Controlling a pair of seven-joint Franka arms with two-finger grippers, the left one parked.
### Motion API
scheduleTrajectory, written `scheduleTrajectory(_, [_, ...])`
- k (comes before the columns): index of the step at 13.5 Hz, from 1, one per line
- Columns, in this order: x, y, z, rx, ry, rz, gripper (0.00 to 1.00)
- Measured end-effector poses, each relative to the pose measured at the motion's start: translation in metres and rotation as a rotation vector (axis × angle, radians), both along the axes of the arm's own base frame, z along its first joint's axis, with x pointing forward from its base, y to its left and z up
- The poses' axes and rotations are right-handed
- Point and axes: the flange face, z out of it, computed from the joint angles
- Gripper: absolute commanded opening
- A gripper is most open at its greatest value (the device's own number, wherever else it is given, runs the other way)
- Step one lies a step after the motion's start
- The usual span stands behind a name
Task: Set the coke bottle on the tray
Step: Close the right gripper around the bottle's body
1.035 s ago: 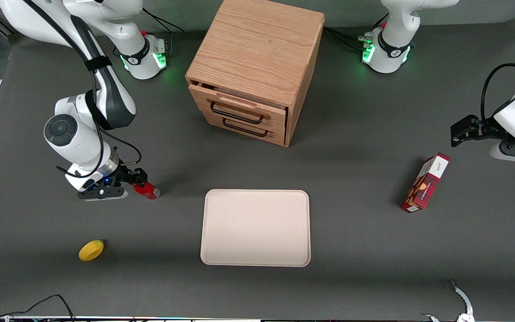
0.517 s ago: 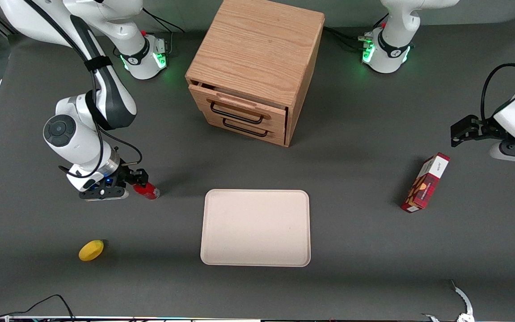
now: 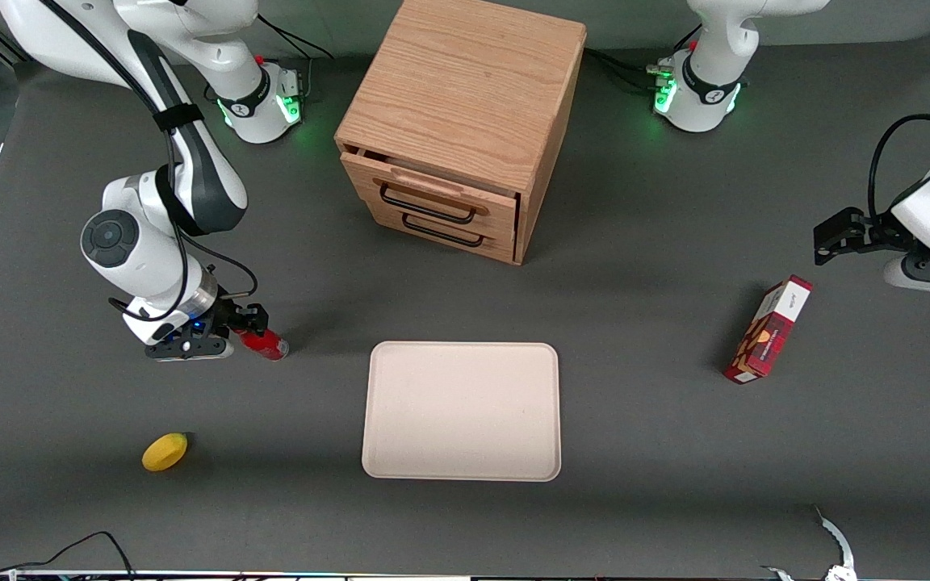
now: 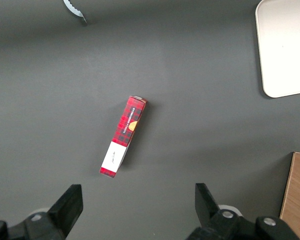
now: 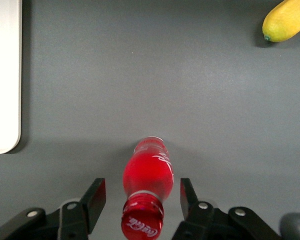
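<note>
The coke bottle's base should stay free to rest on the tray (image 3: 461,411), so my gripper should grab the coke bottle by its end with the cap (image 3: 244,335) next.
The coke bottle (image 3: 266,344) stands upright on the dark table, toward the working arm's end, its red cap pointing up. In the right wrist view the coke bottle (image 5: 147,182) sits between the two black fingers (image 5: 94,201), with a gap on each side. My gripper (image 5: 141,200) is open and straddles the cap and neck without touching them. The pale cream-pink tray (image 3: 461,411) lies flat and bare at the table's middle, beside the bottle; its rounded rim (image 5: 2,75) shows in the right wrist view.
A yellow lemon (image 3: 165,451) lies nearer the front camera than my gripper. The wooden drawer cabinet (image 3: 461,121) stands farther from the camera than the tray. A red-and-white box (image 3: 768,329) lies toward the parked arm's end.
My gripper has edged slightly along the bottle, staying open. The bottle, tray and lemon have not moved.
</note>
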Motion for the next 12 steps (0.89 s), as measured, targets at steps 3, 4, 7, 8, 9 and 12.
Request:
scheduleTrajectory(3, [-0.0002,-0.0002,-0.0002,0.000,0.001,0.000,0.37])
scheduleTrajectory(4, [-0.0002,-0.0002,-0.0002,0.000,0.001,0.000,0.29])
scheduleTrajectory(7, [0.0000,-0.0004,0.0006,0.000,-0.001,0.000,0.00])
scheduleTrajectory(8, [-0.0001,-0.0002,0.0006,0.000,-0.001,0.000,0.00])
scheduleTrajectory(9, [-0.0001,-0.0001,0.0006,0.000,-0.001,0.000,0.00])
scheduleTrajectory(12, [-0.0001,0.0002,0.0007,0.000,0.000,0.001,0.00])
